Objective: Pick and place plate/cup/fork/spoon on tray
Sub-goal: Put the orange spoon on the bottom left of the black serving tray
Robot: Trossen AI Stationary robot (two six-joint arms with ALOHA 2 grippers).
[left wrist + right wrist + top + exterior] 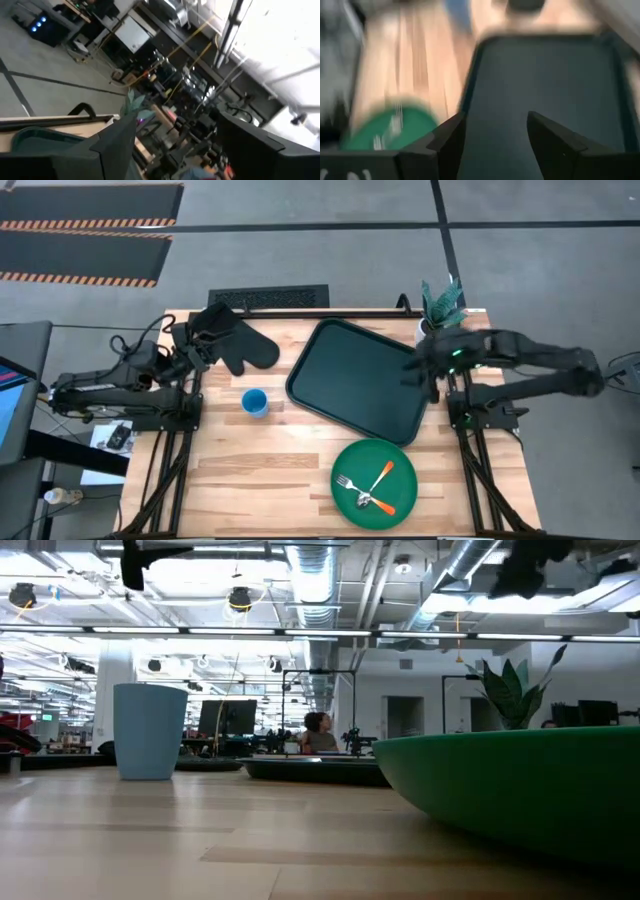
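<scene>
I will next grab the spoon's thin metal neck (371, 489) with my right gripper, to put the spoon down on the tray (355, 380).
The green plate (375, 483) lies near the table's near edge, right of centre, and shows close up in the low view (520, 780). On it lie the fork (350, 483) and the spoon (378, 483), crossed, both with orange handles. The blue cup (254, 402) stands upright on the table left of the dark tray (355, 380). My right gripper (416, 370) hangs open and empty above the tray's right edge; its wrist view (495, 140) looks down on the tray (545, 75). My left gripper (203, 348) is open and empty at the far left, over the black oven mitt.
A black oven mitt (235, 340) lies at the far left of the table. A white pot with a green plant (440, 305) stands at the far right, just behind the tray's corner. Bare wood lies between the cup and the plate.
</scene>
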